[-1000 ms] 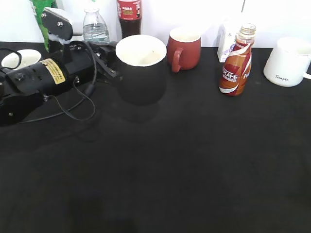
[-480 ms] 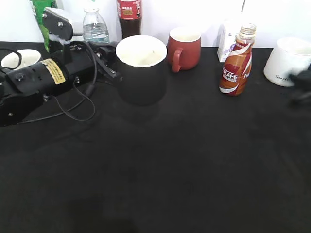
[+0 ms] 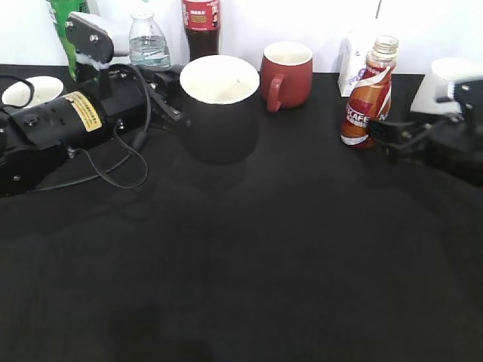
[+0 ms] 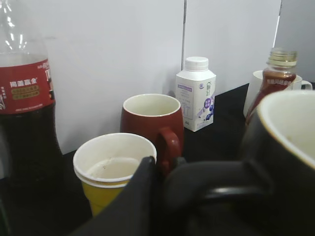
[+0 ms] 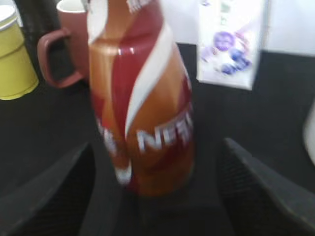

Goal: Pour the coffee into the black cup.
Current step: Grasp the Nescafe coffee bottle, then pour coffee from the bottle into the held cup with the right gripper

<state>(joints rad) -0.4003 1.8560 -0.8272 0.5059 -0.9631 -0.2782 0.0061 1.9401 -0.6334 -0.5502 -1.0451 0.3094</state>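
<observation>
My right gripper should grab the coffee bottle by its labelled body (image 3: 366,105). That keeps the coffee bottle's opening (image 3: 385,45) free to pour.
The coffee bottle (image 3: 366,102), brown with an orange and white swirl label, stands upright at the back right of the black table. My right gripper (image 3: 385,136) is open with the bottle (image 5: 142,113) just ahead of its two fingers (image 5: 156,162), not touching them. The black cup (image 3: 220,121), white inside and empty, is at the back left centre. My left gripper (image 3: 170,102) is shut on its black handle (image 4: 216,191). The cup's rim (image 4: 290,128) fills the right of the left wrist view, with the coffee bottle (image 4: 275,78) behind it.
A dark red mug (image 3: 287,75) stands between cup and bottle. A white carton (image 3: 351,56) and a white mug (image 3: 445,79) are behind the bottle. A cola bottle (image 3: 201,26), a water bottle (image 3: 148,41) and a yellow paper cup (image 4: 110,172) stand behind the black cup.
My right arm has come in from the right edge and brought its open fingers close to the coffee bottle. The left arm and the black cup have not moved.
</observation>
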